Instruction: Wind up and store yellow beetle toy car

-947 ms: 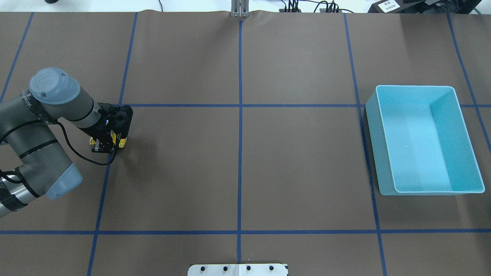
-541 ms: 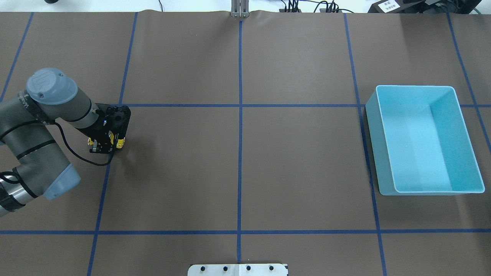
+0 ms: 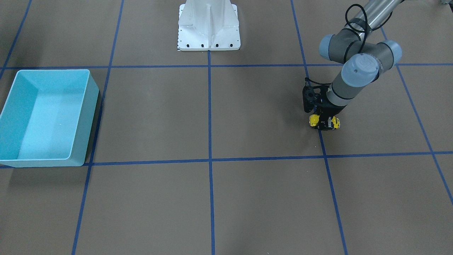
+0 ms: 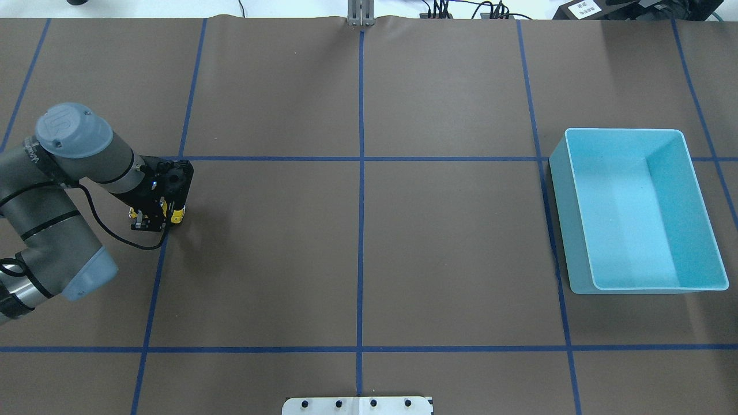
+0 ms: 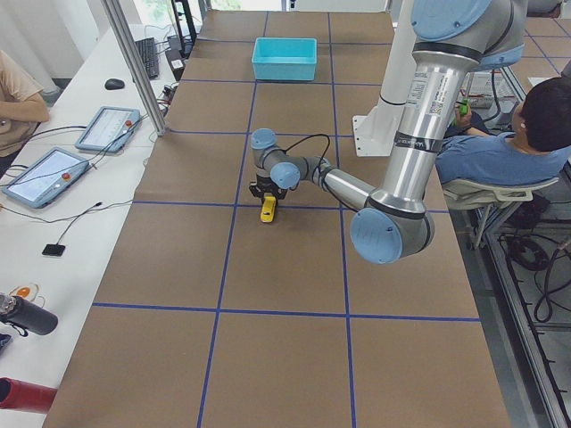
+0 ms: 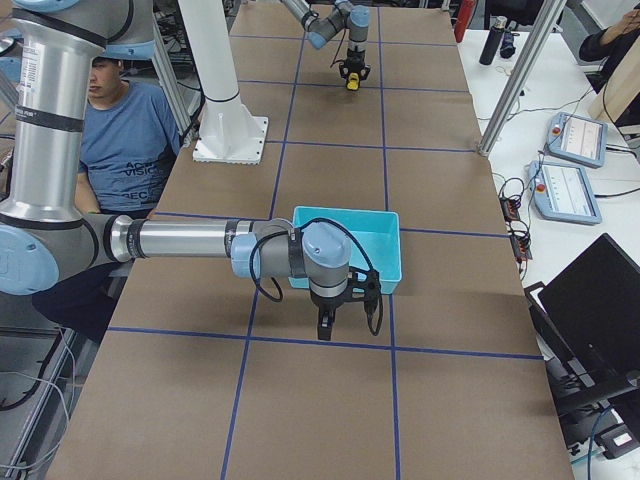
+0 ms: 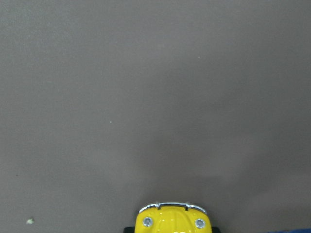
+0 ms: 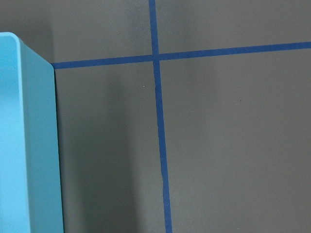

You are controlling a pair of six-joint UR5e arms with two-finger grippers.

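The yellow beetle toy car has its front bumper (image 7: pixel 172 204) next to only brown cover, so it's too early to let go. The robot's left gripper should keep hold of the car and move it about 3 cm toward the blue tape line first, until the bumper gets to the line.
The yellow beetle toy car (image 4: pixel 179 215) sits on the brown table cover at the left, on its wheels. My left gripper (image 4: pixel 154 218) reaches down over it and is shut on its sides; yellow shows on both sides of the fingers in the front-facing view (image 3: pixel 313 120). The left wrist view shows the car's front (image 7: pixel 172 221) at the bottom edge. My right gripper (image 6: pixel 324 330) shows only in the exterior right view, hanging low beside the turquoise bin (image 6: pixel 345 240); I cannot tell whether it is open or shut.
The turquoise bin (image 4: pixel 634 207) stands empty at the right of the table, and its wall shows in the right wrist view (image 8: pixel 24 145). The white robot base plate (image 3: pixel 208 26) is at the near middle edge. Blue tape lines cross the cover.
My left gripper has slid a little to the left along the table, with the yellow car still in it. The bin has not moved.
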